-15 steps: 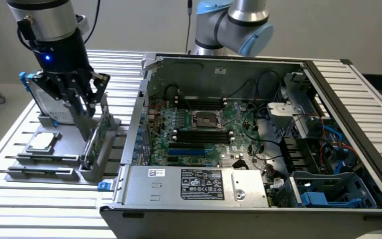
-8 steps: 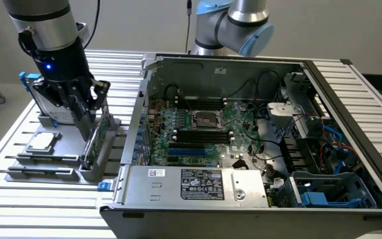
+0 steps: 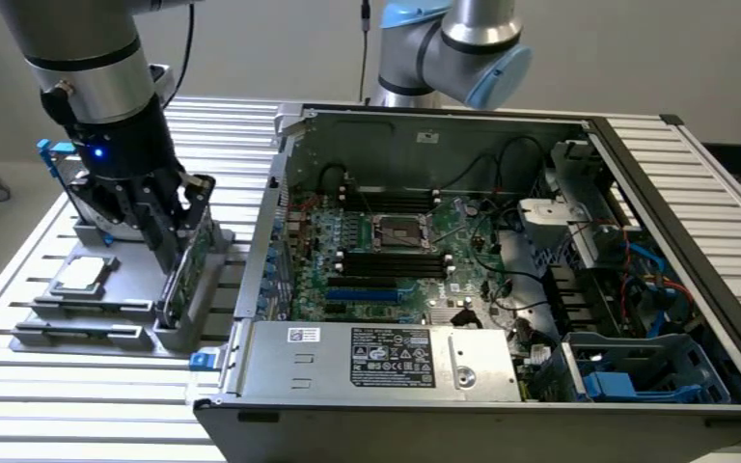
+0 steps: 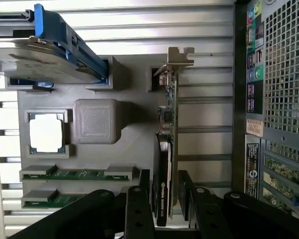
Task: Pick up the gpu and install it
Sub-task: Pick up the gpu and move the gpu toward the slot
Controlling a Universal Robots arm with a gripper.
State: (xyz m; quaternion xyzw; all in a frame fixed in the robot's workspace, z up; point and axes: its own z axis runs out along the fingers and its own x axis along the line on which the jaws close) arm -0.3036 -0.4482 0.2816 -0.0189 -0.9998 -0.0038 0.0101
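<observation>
My gripper grips the GPU by its flat-sided black cover end (image 4: 164,199) next, since a bent silver bracket (image 4: 179,57) juts from the GPU's port end.
The gpu (image 3: 188,275) stands on its long edge in a slot of the grey fixture (image 3: 123,340), to the exterior view's left of the open computer case (image 3: 384,362). In the wrist view the gpu (image 4: 165,144) shows its green board, black cover and silver end bracket. My gripper (image 3: 171,227) hangs right over the card. It is open, its black fingers (image 4: 139,209) straddling the cover end of the card, one on each side. The card still rests in its slot.
The fixture (image 4: 134,134) also carries a silver hard drive in a blue frame (image 4: 45,55), a square processor chip (image 4: 46,133) and two memory sticks (image 4: 74,174). The case's perforated rear wall (image 4: 284,74) is close beside the card. A second arm (image 3: 454,48) stands behind the case.
</observation>
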